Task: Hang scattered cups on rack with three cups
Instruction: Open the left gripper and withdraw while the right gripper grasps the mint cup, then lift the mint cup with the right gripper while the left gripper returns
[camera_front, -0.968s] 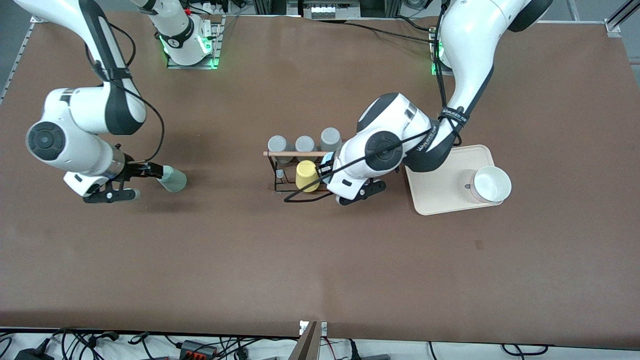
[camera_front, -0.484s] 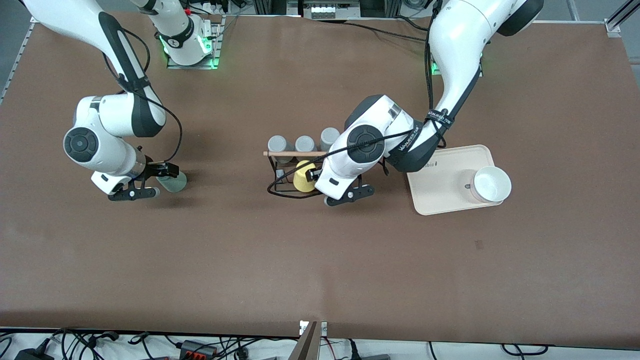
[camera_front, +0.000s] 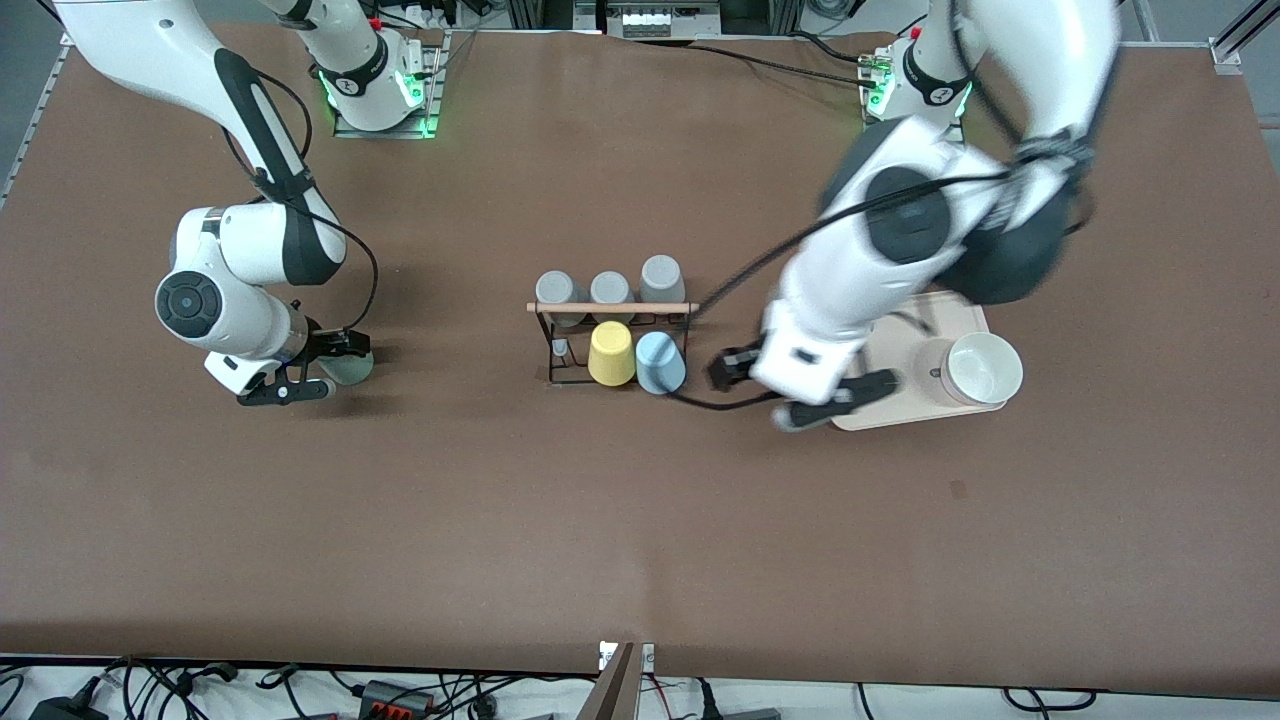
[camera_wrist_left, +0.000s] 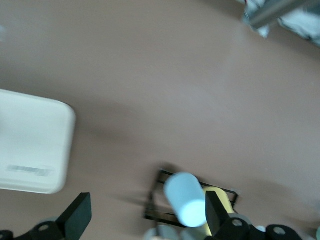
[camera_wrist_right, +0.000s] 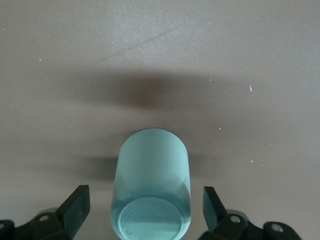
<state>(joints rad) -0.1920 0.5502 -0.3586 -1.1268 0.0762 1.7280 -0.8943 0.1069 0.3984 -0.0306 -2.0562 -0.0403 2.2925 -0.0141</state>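
Note:
The fingers of my right gripper are beside the mint green cup's lower body (camera_front: 345, 366) (camera_wrist_right: 150, 202), so they should close on the cup now.
The light blue cup (camera_front: 660, 362) hangs upside down on the black wire rack (camera_front: 610, 308), beside the yellow cup (camera_front: 612, 352). It also shows in the left wrist view (camera_wrist_left: 185, 200). My left gripper (camera_front: 785, 392) is open and empty over the table between the rack and the tray; its fingertips (camera_wrist_left: 80, 215) stand wide apart. The mint green cup (camera_front: 352, 368) lies on the table toward the right arm's end, its base facing the right wrist camera (camera_wrist_right: 150, 220). My right gripper (camera_front: 335, 368) is open with one finger (camera_wrist_right: 77, 205) on each side of the cup, not touching it.
Three grey cups (camera_front: 610, 288) hang on the rack's row farther from the front camera. A cream tray (camera_front: 890, 370) with a white mug (camera_front: 985, 368) lies toward the left arm's end. The left arm's black cable loops down beside the rack.
The left gripper let go of the blue cup on the rack and drew back toward the tray. The right gripper moved in until its fingers straddle the mint cup.

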